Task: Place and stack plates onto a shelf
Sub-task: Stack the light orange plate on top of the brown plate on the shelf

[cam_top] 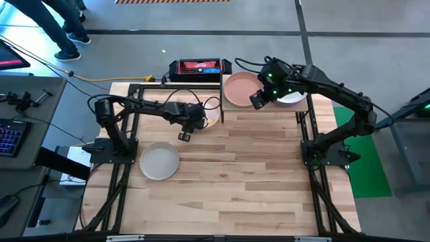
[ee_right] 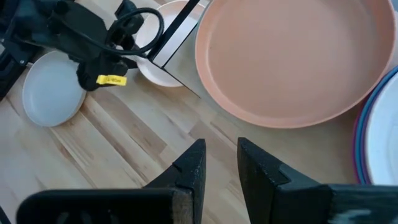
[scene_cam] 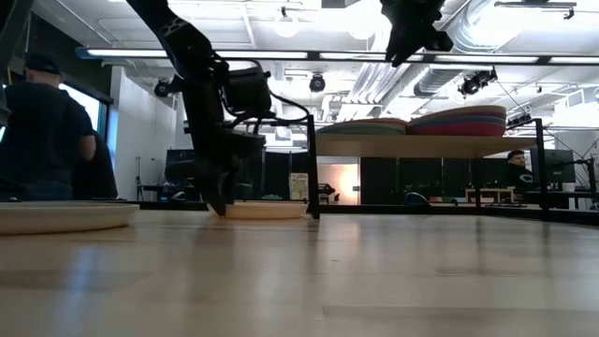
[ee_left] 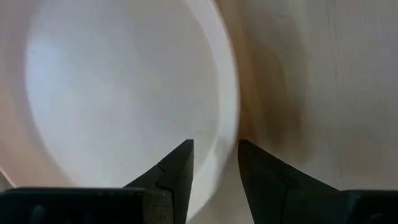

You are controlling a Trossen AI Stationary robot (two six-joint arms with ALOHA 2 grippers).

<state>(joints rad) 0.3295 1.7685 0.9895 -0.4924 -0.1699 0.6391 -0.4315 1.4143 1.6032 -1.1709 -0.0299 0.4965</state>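
My left gripper's fingers straddle the rim of the cream plate point(ee_left: 124, 93), the outer finger down near the tabletop, so my left gripper closes next.
A cream plate point(ee_left: 124, 93) lies flat on the table point(cam_top: 255, 175), just left of the shelf's black post point(scene_cam: 312, 168). My left gripper point(ee_left: 216, 155) points steeply down at its near-left rim point(ee_left: 229, 118), open, one finger inside the rim and one outside; I cannot tell whether they touch it. The shelf point(scene_cam: 412, 146) carries a salmon plate point(cam_top: 240, 89) and a second stack topped by a white plate point(cam_top: 293, 98). My right gripper point(ee_right: 216, 158) hangs open above the shelf's near edge, holding nothing. A grey plate point(cam_top: 159, 162) rests on the table at the left.
A black and red device point(cam_top: 196, 66) and yellow cables lie at the table's far edge. The arm frames point(cam_top: 111, 151) stand at the left and right sides. A person point(scene_cam: 42, 131) stands beyond the table. Bare planks stretch across the near half.
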